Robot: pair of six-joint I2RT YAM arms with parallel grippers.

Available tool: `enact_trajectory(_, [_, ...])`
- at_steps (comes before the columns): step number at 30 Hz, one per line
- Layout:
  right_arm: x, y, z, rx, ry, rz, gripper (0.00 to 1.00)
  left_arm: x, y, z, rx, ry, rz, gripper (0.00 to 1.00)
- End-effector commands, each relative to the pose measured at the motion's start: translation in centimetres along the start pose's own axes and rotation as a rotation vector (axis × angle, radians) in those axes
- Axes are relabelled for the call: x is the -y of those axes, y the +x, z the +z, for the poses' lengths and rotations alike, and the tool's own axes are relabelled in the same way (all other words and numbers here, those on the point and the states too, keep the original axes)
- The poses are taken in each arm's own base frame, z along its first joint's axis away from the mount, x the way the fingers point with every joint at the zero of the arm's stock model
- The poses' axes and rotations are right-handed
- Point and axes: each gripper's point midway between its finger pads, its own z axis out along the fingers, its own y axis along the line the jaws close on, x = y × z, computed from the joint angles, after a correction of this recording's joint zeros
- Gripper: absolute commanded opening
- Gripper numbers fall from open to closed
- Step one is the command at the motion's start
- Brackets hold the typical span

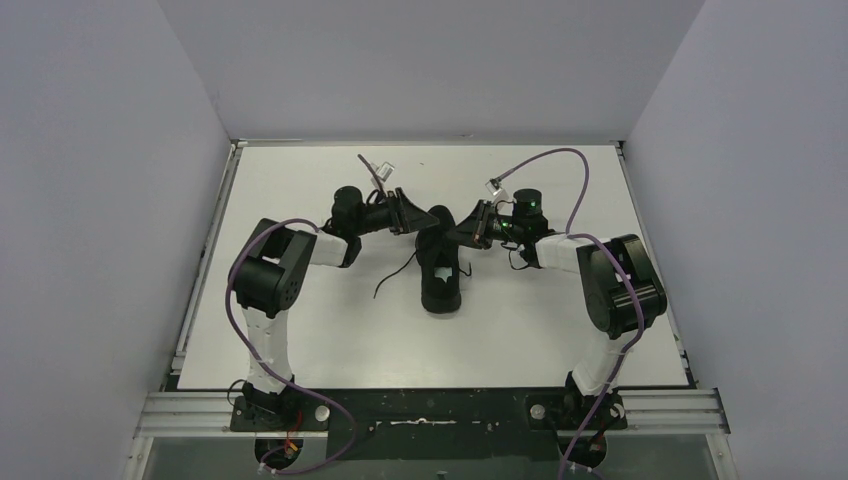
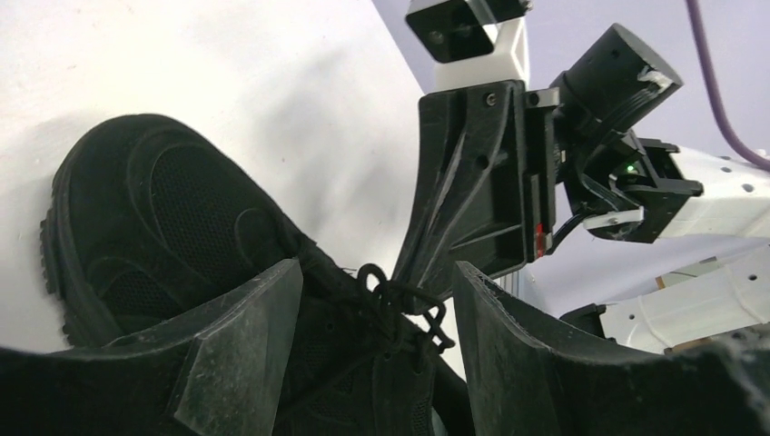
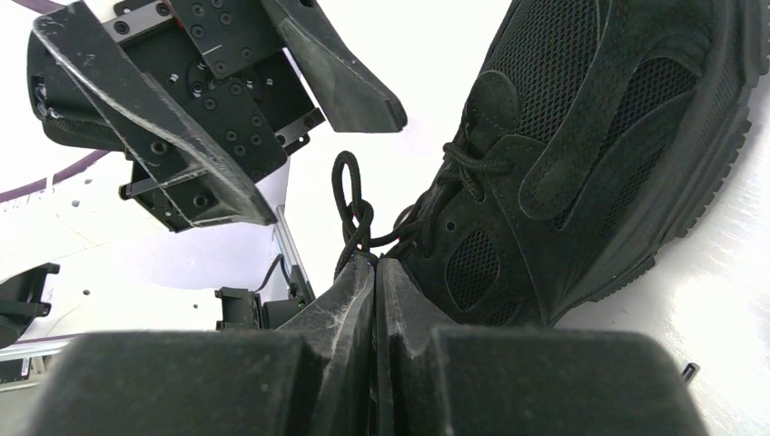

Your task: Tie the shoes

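The thin black lace's raised loop (image 2: 371, 278) is between the left gripper's open fingertips, so the left gripper needs to close on the loop now.
The black sneaker (image 1: 441, 285) lies mid-table, its laces bunched mid-shoe and its toe at the far end. In the left wrist view the shoe (image 2: 163, 213) is below and a twisted lace loop (image 2: 399, 300) stands between my spread fingers. My left gripper (image 2: 377, 272) is open around that loop without touching it; it also shows in the top view (image 1: 418, 218). My right gripper (image 3: 374, 263) is shut, and the lace loop (image 3: 350, 204) rises out of its tips beside the shoe (image 3: 563, 163). The right gripper (image 1: 463, 228) faces the left one across the shoe.
A loose lace end (image 1: 393, 280) trails on the white table (image 1: 560, 330) left of the shoe. Another lace tip (image 3: 687, 370) lies on the table near the sole. White walls enclose the table on three sides. Purple cables arch over both arms.
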Motion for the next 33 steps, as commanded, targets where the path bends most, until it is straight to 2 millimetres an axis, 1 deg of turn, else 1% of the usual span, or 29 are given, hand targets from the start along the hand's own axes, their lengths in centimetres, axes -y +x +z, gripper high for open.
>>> enact_trajectory(1, [-2.1,-1.8,-0.1,0.04,-0.048,-0.089,0.0,0.7,-0.3,0.7,-0.029,0.021,0.07,0.57])
enact_trajectory(5, [-2.2,-1.8,-0.1,0.038,-0.05,-0.089,0.0,0.8,-0.4,1.0,-0.028,0.028,0.065,0.38])
enact_trajectory(10, [-2.3,-1.9,-0.1,0.037,-0.053,-0.092,0.0,0.9,-0.5,1.3,-0.029,0.034,0.067,0.3])
enact_trajectory(15, [-2.7,-1.8,-0.4,0.037,-0.047,-0.093,0.0,1.5,-1.2,0.9,0.001,0.026,0.094,0.02])
enact_trajectory(16, [-2.8,-1.8,-0.7,0.04,-0.039,-0.095,0.0,1.7,-1.3,0.7,0.011,0.022,0.103,0.0])
enact_trajectory(19, [-2.6,-1.7,-1.9,0.039,0.04,-0.119,0.0,2.8,-1.4,-0.2,0.018,0.021,0.103,0.0])
enact_trajectory(21, [-1.3,-1.5,-3.0,0.028,0.168,-0.152,0.0,3.3,-1.3,-0.8,0.031,0.017,0.092,0.0])
enact_trajectory(22, [-0.4,-1.3,-3.7,0.02,0.249,-0.142,0.0,3.6,-1.3,-1.2,0.043,0.008,0.084,0.0])
enact_trajectory(24, [1.0,-1.5,-4.8,0.029,0.364,-0.113,0.0,3.3,-0.9,-1.9,0.059,-0.02,0.065,0.0])
enact_trajectory(28, [2.6,-2.2,-5.2,0.059,0.443,-0.061,0.0,2.4,0.1,-3.0,0.061,-0.085,-0.02,0.0])
enact_trajectory(30, [3.1,-2.7,-5.2,0.072,0.472,-0.061,0.0,1.5,0.5,-3.8,0.06,-0.15,-0.08,0.0])
enact_trajectory(33, [3.6,-3.9,-5.9,0.129,0.527,-0.08,0.0,1.1,0.6,-5.4,0.075,-0.213,-0.07,0.0])
